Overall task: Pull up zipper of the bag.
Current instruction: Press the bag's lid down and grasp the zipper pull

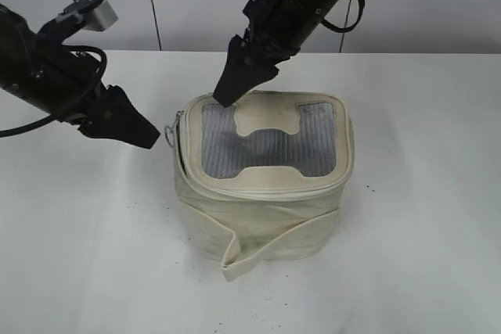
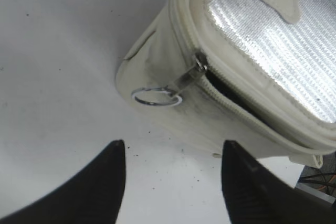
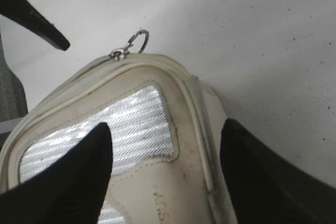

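Observation:
I should next take hold of the bag by its back rim with my right gripper, so that the bag stays steady while the bag's zipper is pulled up.
The cream bag with a grey mesh top stands mid-table. Its zipper runs around the top rim; a silver pull with a ring hangs at the left corner. In the left wrist view the pull and ring hang beside a short open gap in the zip track on the bag. My left gripper is open and empty, just short of the ring. My right gripper is open over the bag's back left top corner, astride the rim. The ring shows beyond it.
The white table spreads around the bag. The loose cream strap folds at the bag's front base. A grey wall stands behind. The left gripper's black fingers show in the right wrist view.

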Motion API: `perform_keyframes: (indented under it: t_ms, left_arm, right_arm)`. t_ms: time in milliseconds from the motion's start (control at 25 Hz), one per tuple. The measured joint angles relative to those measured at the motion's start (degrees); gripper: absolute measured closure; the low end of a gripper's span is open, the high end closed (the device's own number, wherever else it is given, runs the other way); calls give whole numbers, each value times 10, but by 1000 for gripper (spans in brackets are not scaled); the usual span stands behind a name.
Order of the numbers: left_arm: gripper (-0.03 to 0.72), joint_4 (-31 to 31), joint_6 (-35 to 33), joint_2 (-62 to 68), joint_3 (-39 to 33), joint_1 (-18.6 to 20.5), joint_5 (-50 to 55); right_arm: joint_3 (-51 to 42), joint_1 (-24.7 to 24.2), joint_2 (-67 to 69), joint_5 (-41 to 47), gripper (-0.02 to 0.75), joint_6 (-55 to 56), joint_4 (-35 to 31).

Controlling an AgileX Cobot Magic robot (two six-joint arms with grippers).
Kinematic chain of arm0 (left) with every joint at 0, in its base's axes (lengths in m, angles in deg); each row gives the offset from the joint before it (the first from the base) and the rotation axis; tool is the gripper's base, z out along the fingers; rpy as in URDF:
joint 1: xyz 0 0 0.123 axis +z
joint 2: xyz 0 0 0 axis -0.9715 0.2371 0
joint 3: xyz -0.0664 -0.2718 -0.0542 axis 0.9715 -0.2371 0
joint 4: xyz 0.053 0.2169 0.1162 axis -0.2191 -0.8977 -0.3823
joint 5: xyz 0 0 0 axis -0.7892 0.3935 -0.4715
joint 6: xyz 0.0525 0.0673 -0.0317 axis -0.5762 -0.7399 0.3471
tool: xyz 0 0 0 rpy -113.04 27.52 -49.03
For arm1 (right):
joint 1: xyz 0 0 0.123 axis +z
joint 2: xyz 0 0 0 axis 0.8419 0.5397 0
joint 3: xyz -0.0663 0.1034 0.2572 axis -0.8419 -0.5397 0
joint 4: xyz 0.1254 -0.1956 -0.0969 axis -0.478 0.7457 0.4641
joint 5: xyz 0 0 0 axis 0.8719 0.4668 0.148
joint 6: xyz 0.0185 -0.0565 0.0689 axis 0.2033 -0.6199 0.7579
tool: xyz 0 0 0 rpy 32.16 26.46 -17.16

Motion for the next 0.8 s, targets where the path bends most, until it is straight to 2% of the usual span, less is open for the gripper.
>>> perform_keyframes:
  t_ms: [440, 680, 800]
  left_arm:
    - [243, -4, 0, 0, 3, -3, -34]
    - [243, -29, -1, 0, 3, -3, -35]
    - [219, -30, -25, 0, 3, -3, -42]
  right_arm:
    - [7, 4, 36, -53, 276, -6, 14]
    - [23, 4, 48, -45, 377, -6, 11]
    - [24, 4, 49, -34, 467, -6, 11]
